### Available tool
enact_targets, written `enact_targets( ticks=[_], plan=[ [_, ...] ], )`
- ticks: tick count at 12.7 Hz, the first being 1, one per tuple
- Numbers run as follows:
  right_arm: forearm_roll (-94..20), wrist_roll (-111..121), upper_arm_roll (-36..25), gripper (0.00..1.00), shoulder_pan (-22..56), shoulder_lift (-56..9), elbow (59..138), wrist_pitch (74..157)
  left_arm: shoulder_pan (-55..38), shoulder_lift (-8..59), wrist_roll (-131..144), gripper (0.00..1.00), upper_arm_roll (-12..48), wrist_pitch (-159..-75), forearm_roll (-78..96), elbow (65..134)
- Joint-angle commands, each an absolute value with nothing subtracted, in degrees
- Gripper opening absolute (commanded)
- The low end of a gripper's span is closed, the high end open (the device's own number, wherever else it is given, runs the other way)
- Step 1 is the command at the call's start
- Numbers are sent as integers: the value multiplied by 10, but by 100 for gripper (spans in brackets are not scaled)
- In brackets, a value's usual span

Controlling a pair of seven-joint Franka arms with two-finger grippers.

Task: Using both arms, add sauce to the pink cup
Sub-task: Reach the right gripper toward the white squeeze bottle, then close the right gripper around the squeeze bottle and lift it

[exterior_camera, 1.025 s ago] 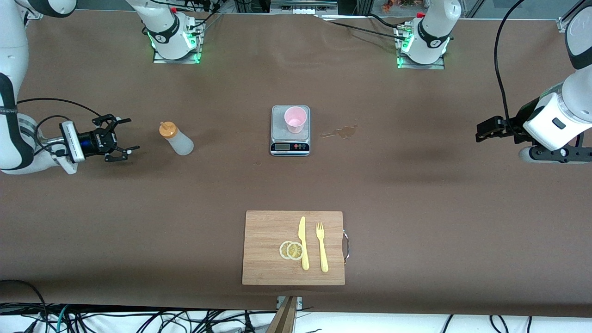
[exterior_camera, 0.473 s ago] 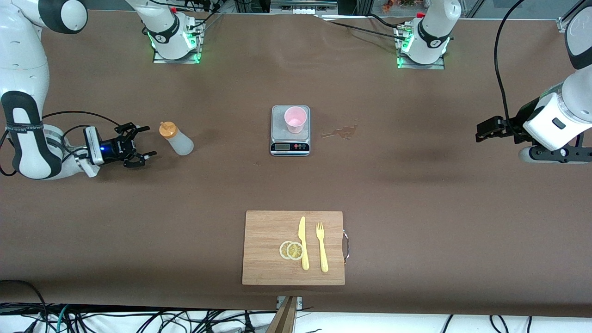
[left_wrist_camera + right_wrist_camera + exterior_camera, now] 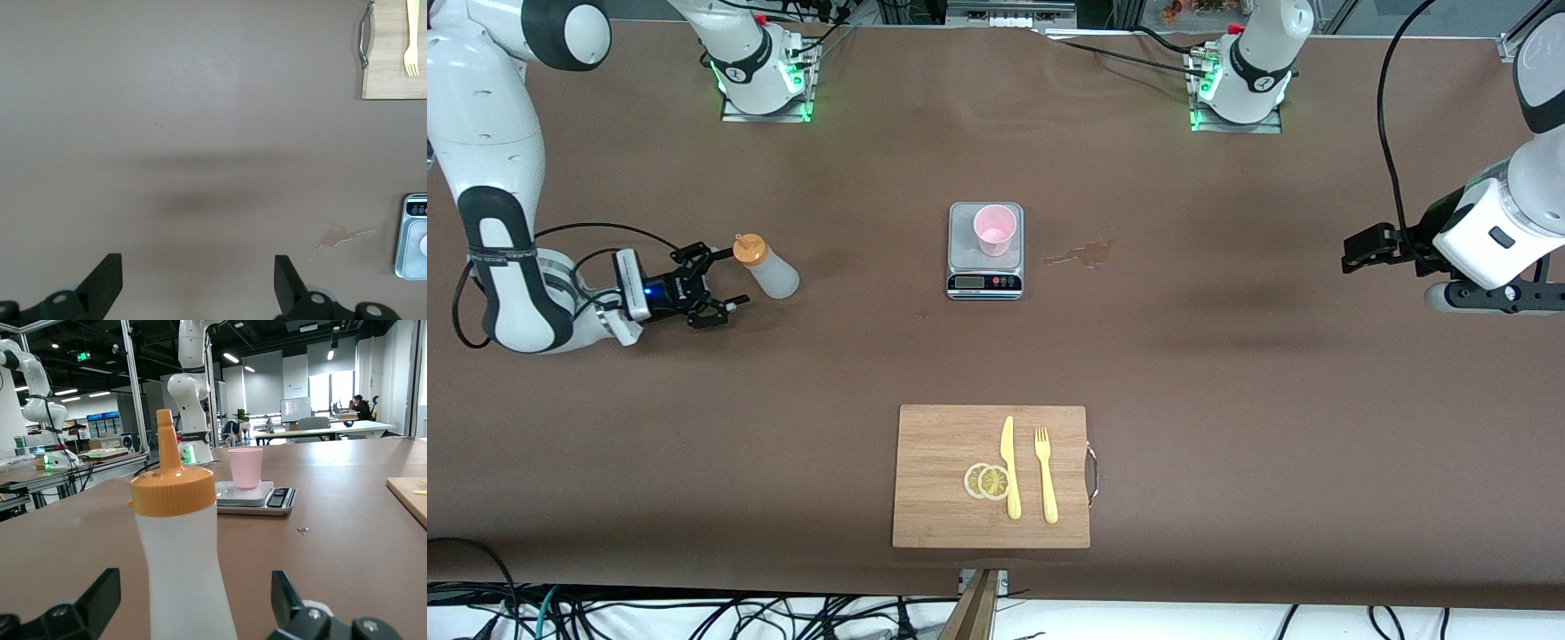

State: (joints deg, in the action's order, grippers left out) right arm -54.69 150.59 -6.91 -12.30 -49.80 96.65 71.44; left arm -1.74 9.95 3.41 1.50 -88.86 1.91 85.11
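It isn't time to close yet: my right gripper's fingers don't reach the sauce bottle's whitish body [image 3: 774,272] [image 3: 187,573], so my right gripper should first move closer.
The sauce bottle [image 3: 769,268], whitish with an orange nozzle cap, stands upright on the table toward the right arm's end. My right gripper [image 3: 727,280] is low beside it and open. In the right wrist view the sauce bottle [image 3: 183,547] fills the middle, in line with the gap of the right gripper [image 3: 193,595], and neither finger touches it. The pink cup [image 3: 994,228] stands on a small scale [image 3: 984,271] at mid-table, and the pink cup [image 3: 245,467] also shows past the bottle. My left gripper [image 3: 1353,252] waits open over the left arm's end of the table, with nothing between its fingers [image 3: 107,277].
A brownish spill stain [image 3: 1083,255] lies beside the scale toward the left arm's end. A wooden cutting board [image 3: 943,427] with a yellow knife [image 3: 1009,467], a fork [image 3: 1046,476] and lemon slices [image 3: 987,481] lies nearer the front camera.
My right gripper has slid along the table toward the sauce bottle and now has it in front of its open fingers. The left arm has not moved.
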Motion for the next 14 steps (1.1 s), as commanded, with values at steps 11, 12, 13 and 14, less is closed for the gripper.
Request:
enact_targets(
  ticks=[11, 12, 13, 14],
  plan=[
    [-560, 1559, -69, 98, -85, -497, 1020, 710, -16, 100, 22, 100, 11, -880, 33, 842],
    [-559, 1562, -69, 95, -84, -497, 1020, 710, -16, 100, 22, 100, 11, -880, 33, 842],
    [-558, 1562, -70, 84, -83, -497, 1020, 710, -16, 100, 22, 100, 11, -880, 33, 842],
    [-557, 1563, -70, 64, -83, -497, 1020, 710, -16, 100, 22, 100, 11, -880, 33, 842]
  ],
)
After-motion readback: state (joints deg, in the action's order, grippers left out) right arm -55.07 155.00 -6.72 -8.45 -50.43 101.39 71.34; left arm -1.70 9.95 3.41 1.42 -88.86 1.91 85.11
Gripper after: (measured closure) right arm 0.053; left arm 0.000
